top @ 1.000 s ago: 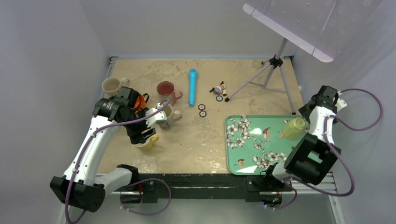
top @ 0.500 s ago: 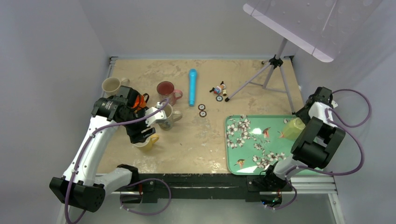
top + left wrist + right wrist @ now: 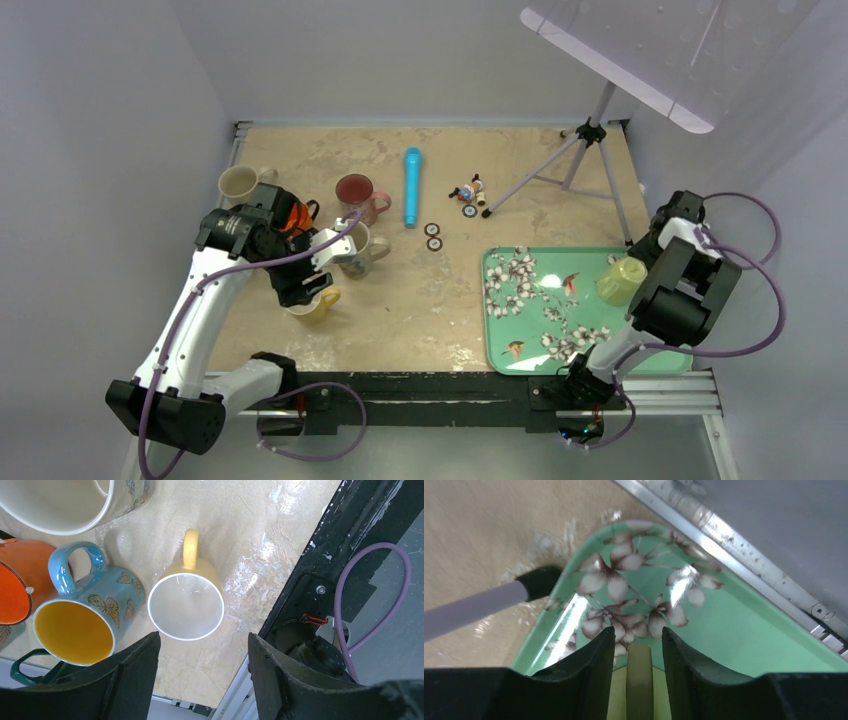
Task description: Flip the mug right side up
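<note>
My right gripper is to grab the yellow-green mug by its handle next. This will leave the mug's body free for handing to my left gripper to set it upright.
A yellow-green mug lies tilted at the far right corner of the green flowered tray. My right gripper reaches down to it from the right. In the right wrist view the mug's handle stands between the fingers of the right gripper. A slim gap shows on each side of the handle, so the jaws are open. My left gripper hangs open above an upright yellow mug at the table's left, holding nothing.
Several upright mugs cluster at the left: cream, red, blue butterfly, orange. A blue cylinder, small toys and three discs lie mid-table. A tripod stands just behind the tray.
The right arm has folded in over the tray corner and its jaws have narrowed around the mug's handle. The mug has shifted slightly down-left. The left arm has not moved.
</note>
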Robot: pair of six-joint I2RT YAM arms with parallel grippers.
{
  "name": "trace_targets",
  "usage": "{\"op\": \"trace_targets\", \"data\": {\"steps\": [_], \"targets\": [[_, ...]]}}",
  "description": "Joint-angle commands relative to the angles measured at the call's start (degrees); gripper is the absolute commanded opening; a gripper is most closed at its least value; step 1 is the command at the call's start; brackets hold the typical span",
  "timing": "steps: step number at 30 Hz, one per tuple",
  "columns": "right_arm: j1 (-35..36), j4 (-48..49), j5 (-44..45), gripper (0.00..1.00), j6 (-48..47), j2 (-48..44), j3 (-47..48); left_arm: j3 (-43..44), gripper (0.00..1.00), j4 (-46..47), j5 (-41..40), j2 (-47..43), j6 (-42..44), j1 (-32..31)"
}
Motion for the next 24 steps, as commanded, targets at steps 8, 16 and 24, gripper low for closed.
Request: {"op": "trace_targets", "data": {"steps": [8,16,24], "targets": [[4.22,-4.85,-2.82,0.44,-1.93,-1.83,-2.49,2.67,0.68,-1.15,0.36,0.04,0.19,-0.43],[5.2,-6.38,-1.33,0.64,-0.79,-5.71,-4.58,2.8,0.68,-1.5,-0.24,0.28,1.09,-0.42],[6.81,-6.27,-4.37,0.34,-0.72,-4.21,-5.82,3.24,0.68,-1.59,-0.64,0.47,1.63,-0.5]]}}
